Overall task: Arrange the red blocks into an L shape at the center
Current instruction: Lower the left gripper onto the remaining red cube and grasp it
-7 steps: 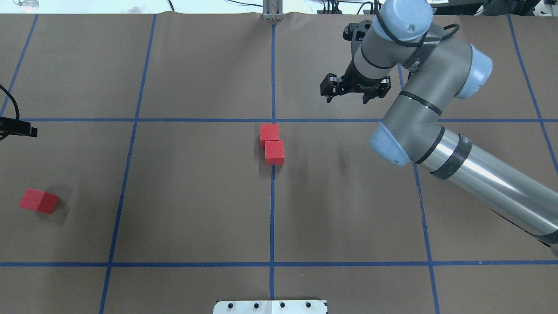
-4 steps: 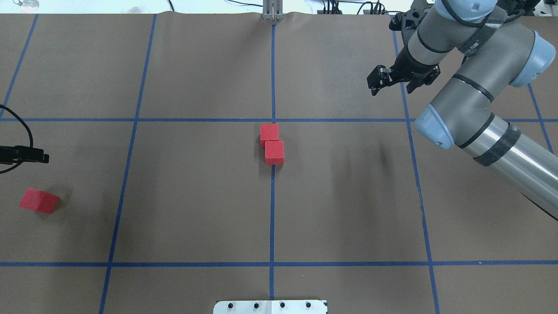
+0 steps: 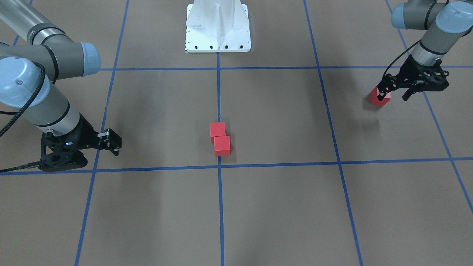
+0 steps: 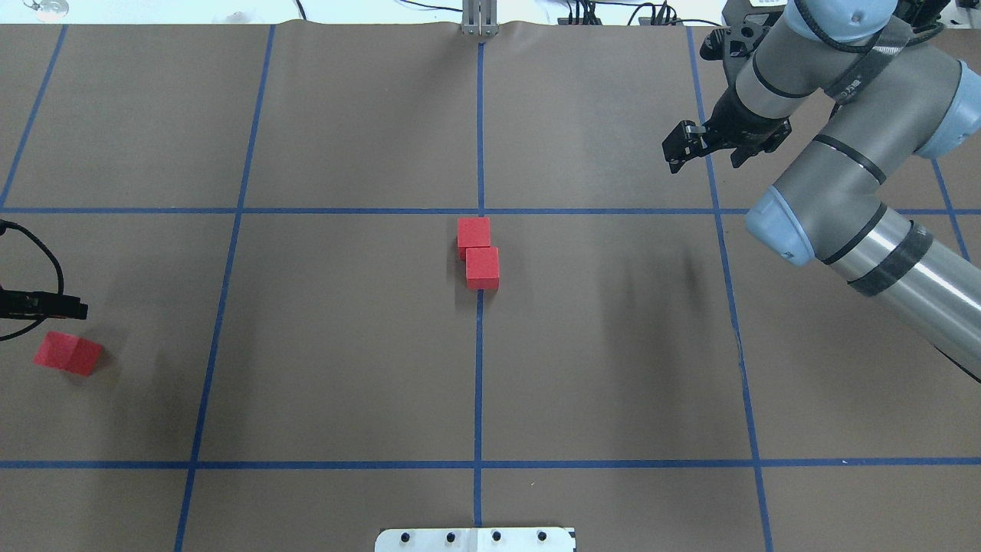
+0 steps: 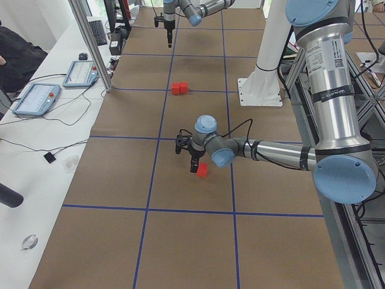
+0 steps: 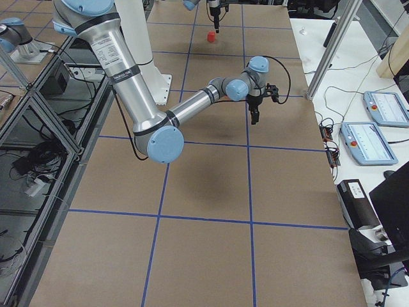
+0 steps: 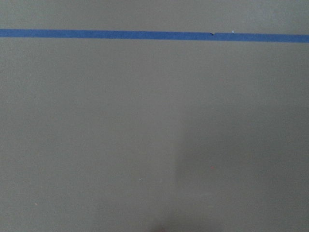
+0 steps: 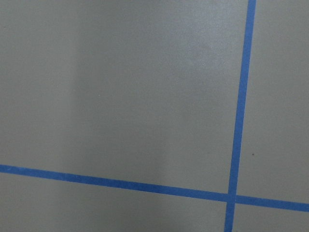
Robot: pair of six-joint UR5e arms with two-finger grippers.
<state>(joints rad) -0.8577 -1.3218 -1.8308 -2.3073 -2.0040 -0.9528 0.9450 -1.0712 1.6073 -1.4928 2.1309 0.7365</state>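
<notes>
I need to grab the lone red block by opposite sides with my left gripper, so that I can complete the red L at center.
Two red blocks (image 4: 474, 232) (image 4: 482, 267) touch each other, slightly offset, on the brown mat just short of the center tape crossing (image 4: 480, 211). They also show in the front view (image 3: 217, 130) (image 3: 222, 145). The third red block (image 4: 67, 354) lies alone at the far left, but at the far right in the front view (image 3: 380, 97). My left gripper (image 3: 392, 93) is open and empty, close over this block and not around it. One of its fingers (image 4: 54, 307) shows at the overhead view's left edge. My right gripper (image 4: 705, 156) is open and empty, far right of the pair.
The white robot base (image 3: 218, 27) stands at the table's near edge. Blue tape lines (image 4: 230, 211) divide the brown mat. Both wrist views show only bare mat and tape. Tablets and cables lie on a side bench (image 5: 36, 99) beyond the mat.
My right arm has swung right and back, away from the two center blocks. My left gripper has moved towards the lone block at the left. The blocks have not moved.
</notes>
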